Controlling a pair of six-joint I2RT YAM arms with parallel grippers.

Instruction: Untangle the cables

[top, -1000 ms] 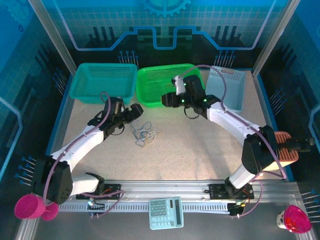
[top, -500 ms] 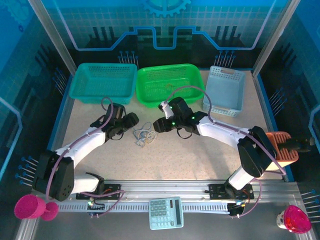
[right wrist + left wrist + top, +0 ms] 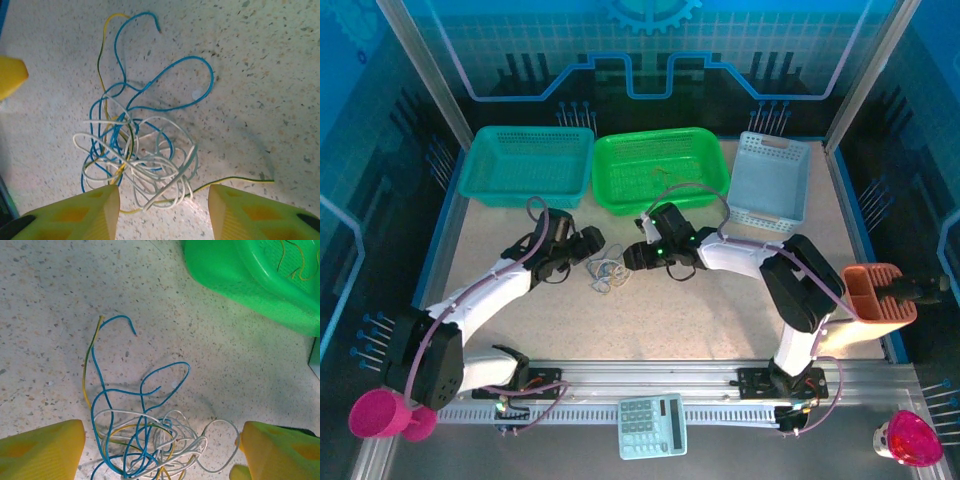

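Note:
Next, my right gripper grabs the white cable by its outer loops at the tangle's edge (image 3: 622,271) (image 3: 175,182) to draw the cable free and untangle it.
The cables (image 3: 607,270) lie in one tangle on the speckled table between the two arms: blue, white and yellow-orange cords looped through each other. My left gripper (image 3: 590,243) hovers at the tangle's left edge and is open. In the left wrist view its yellow fingers (image 3: 45,450) stand wide on either side of the cables (image 3: 150,440). My right gripper (image 3: 632,256) is at the tangle's right edge, half-shut and closing. In the right wrist view the white loops (image 3: 150,170) lie between and just ahead of its fingers (image 3: 80,215), which do not pinch them.
Three baskets line the back: teal (image 3: 528,165), green (image 3: 655,170) holding a thin yellow cord (image 3: 295,260), and pale blue (image 3: 772,178). A calculator (image 3: 652,425) lies on the front rail. An orange holder (image 3: 880,295) sits at the right edge.
My right gripper came down and left from over the green basket to the tangle. The left gripper edged a little toward the tangle. The cables have hardly shifted.

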